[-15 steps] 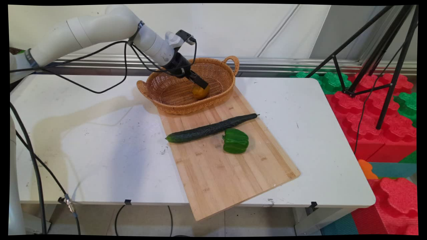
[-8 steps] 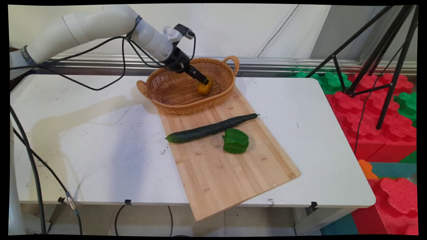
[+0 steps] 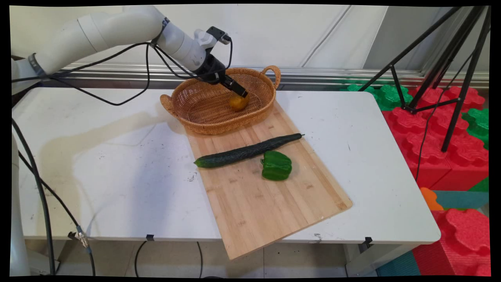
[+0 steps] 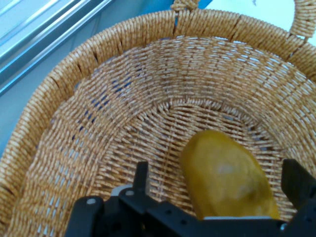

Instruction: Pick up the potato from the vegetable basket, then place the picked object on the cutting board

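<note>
The gripper will next take hold of the yellow-orange potato by the sides of its wider half [image 3: 238, 103] so that it can lift the potato out of the wicker basket [image 3: 195, 117].
My gripper [image 3: 242, 94] reaches down into the wicker basket [image 3: 195, 117] at the far end of the wooden board. A yellow-orange potato [image 3: 238, 102] lies on the basket floor near its right wall. In the hand view the potato [image 4: 227, 177] sits between the two spread fingers of the gripper [image 4: 219, 170]. A gap shows between the left finger [image 4: 142, 177] and the potato, while the right finger [image 4: 296, 180] is close beside it. The gripper is open.
A long dark cucumber [image 3: 246, 150] and a green bell pepper [image 3: 276, 165] lie on the wooden cutting board [image 3: 266, 203], which overhangs the table's near edge. A black tripod [image 3: 442, 70] and red and green foam blocks [image 3: 442, 156] stand to the right of the table.
The gripper has risen a little and shifted towards the basket's far right. The potato now sits slightly farther right in the basket. Cucumber and pepper have not moved.
</note>
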You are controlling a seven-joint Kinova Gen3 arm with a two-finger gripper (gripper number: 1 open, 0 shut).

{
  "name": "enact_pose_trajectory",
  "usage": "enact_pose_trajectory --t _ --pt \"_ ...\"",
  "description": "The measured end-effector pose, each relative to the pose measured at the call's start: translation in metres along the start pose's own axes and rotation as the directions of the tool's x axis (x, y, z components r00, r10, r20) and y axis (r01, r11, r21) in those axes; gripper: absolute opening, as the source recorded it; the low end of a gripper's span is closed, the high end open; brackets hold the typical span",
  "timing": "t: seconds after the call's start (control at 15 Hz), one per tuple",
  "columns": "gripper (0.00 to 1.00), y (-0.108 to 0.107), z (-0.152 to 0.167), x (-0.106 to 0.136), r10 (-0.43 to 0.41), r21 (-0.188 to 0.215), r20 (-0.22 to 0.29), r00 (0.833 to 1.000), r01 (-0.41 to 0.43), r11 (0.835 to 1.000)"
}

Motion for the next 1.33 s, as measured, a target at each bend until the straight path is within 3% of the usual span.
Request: enact_pose_trajectory --t 0.87,0.93,1.33 --pt "1.0 -0.006 0.032 -0.008 -0.027 0.019 0.028 0.999 0.026 0.999" --pt "0.0 -0.006 0.032 -0.009 -0.025 0.019 0.028 0.999 0.024 1.0" --pt "0.0 -0.008 0.025 -0.008 -0.009 0.02 0.019 1.0 0.009 1.0"
